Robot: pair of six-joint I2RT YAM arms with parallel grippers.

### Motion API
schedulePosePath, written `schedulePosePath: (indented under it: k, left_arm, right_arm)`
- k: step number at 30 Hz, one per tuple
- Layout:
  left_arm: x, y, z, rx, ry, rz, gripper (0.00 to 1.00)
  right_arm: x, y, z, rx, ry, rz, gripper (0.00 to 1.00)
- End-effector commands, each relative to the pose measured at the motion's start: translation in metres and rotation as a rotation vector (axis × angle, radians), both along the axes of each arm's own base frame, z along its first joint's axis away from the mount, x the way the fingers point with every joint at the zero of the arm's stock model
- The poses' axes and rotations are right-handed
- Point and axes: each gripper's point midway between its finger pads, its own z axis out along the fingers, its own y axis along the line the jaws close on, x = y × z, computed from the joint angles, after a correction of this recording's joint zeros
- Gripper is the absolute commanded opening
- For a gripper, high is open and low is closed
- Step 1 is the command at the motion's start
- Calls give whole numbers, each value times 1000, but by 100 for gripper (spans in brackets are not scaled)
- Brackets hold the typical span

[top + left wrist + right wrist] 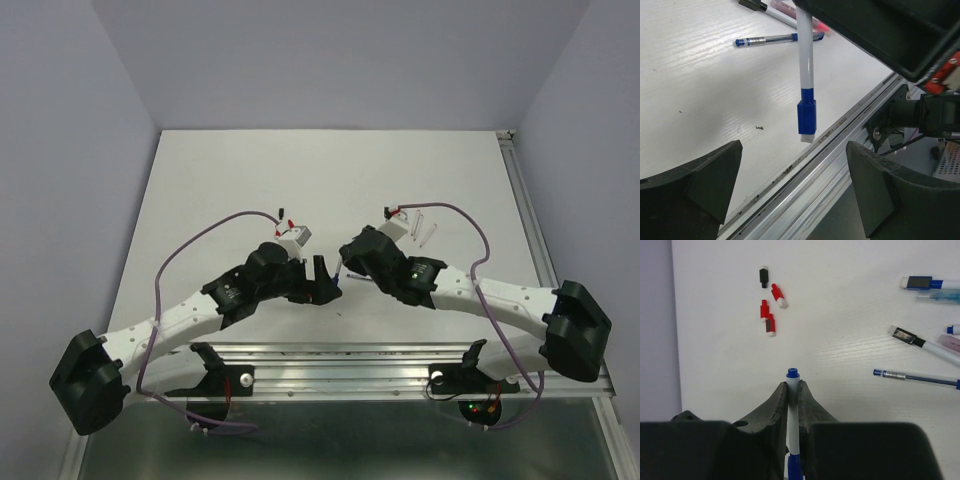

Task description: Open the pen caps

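Next, my left gripper grabs the pen by its blue cap [336, 280] [807, 117] to pull the cap open. My right gripper keeps the pen's white body.
My right gripper [793, 387] is shut on a white-barrelled pen [793, 430], whose blue end [792, 373] sticks out past the fingertips. In the left wrist view the same pen [805, 60] hangs down with its blue cap [807, 117] on. My left gripper [795, 200] is open and empty, and the cap is just ahead of its fingers [695, 185], not between them. In the top view the two grippers meet mid-table, left [325, 280] and right [346, 262]. Loose caps lie on the table: one black [763, 276] and three red [779, 295].
Several other pens lie to the right in the right wrist view [925, 344], and also show in the top view [425, 228]. The metal rail [840, 165] at the table's near edge runs just below the held pen.
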Motion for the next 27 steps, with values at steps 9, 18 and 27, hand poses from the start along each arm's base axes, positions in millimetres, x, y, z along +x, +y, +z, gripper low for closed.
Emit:
schedulePosePath:
  k: [9, 18, 27]
  left_arm:
    - [11, -31, 52, -100, -167, -93, 76]
    - [-1, -35, 46, -92, -147, -140, 29]
    - [-2, -28, 58, -122, -171, -105, 0]
  right_arm:
    - [-5, 24, 46, 186, -67, 82, 2]
    - [3, 11, 61, 175, -105, 13, 3]
    - [-3, 11, 61, 193, -95, 37, 27]
